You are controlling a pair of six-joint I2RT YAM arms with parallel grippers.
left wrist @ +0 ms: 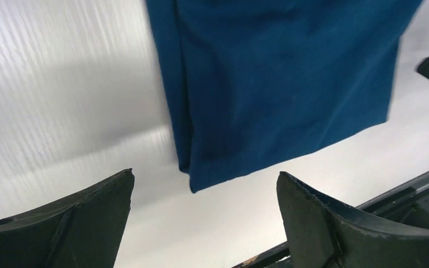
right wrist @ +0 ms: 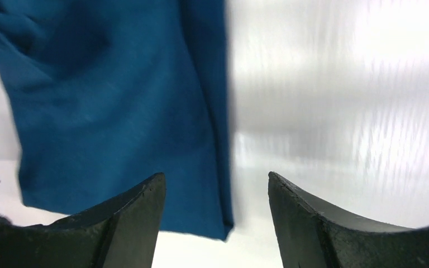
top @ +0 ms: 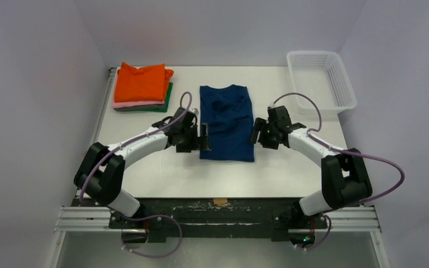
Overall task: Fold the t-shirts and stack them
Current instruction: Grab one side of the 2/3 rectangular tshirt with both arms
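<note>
My left gripper is to grab the near corner of the t-shirt next, to fold the near edge of the navy blue t-shirt (top: pixel 227 122) over toward the far end of the t-shirt.
A navy blue t-shirt (top: pixel 227 122) lies flat in the middle of the table, folded into a long rectangle with its sleeves tucked in. My left gripper (top: pixel 204 137) hovers at its left edge with the jaws wide open and nothing between them; in the left wrist view the shirt's near corner (left wrist: pixel 212 167) lies just beyond the fingertips. My right gripper (top: pixel 255 133) stands open at the shirt's right edge, above the cloth's side fold (right wrist: pixel 218 167), not holding it. A stack of folded t-shirts (top: pixel 142 86), orange over pink and dark green, sits at the back left.
A white mesh basket (top: pixel 320 81) stands at the table's back right corner. The metal rail (top: pixel 218 215) that carries both arm bases runs along the near edge.
</note>
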